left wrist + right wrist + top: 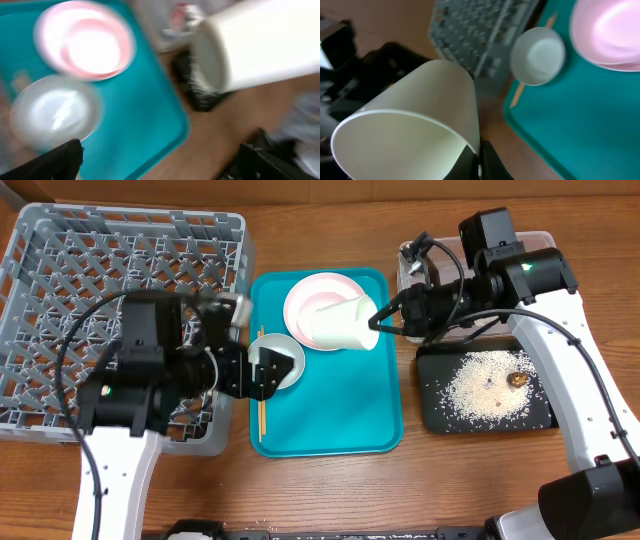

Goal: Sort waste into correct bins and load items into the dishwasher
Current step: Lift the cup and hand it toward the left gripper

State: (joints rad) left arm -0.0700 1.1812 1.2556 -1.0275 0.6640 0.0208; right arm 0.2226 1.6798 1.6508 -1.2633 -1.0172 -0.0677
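The white cup should be loaded with its rim first. My left gripper needs to take hold of the cup next around its base end (318, 327) (218, 56), so the cup's rim stays free.
My right gripper (378, 320) (479, 160) is shut on the rim of a white cup (340, 325) (420, 125), holding it tilted above the teal tray (330, 420). Beneath the cup lies a pale plate (315, 290) (82, 45). My left gripper (270, 368) (160, 160) hangs open over a small white bowl (272, 342) (55, 117) at the tray's left side, gripping nothing. Wooden chopsticks (262, 420) lie along the tray's left edge. The grey dish rack (60, 280) stands at the left. The black tray (435, 415) holds rice (485, 385) and a brown lump (518, 380).
A clear tub (410, 265) sits at the back right, mostly hidden under my right arm. The left arm's body covers the middle of the rack's near edge. Bare wooden table runs along the front.
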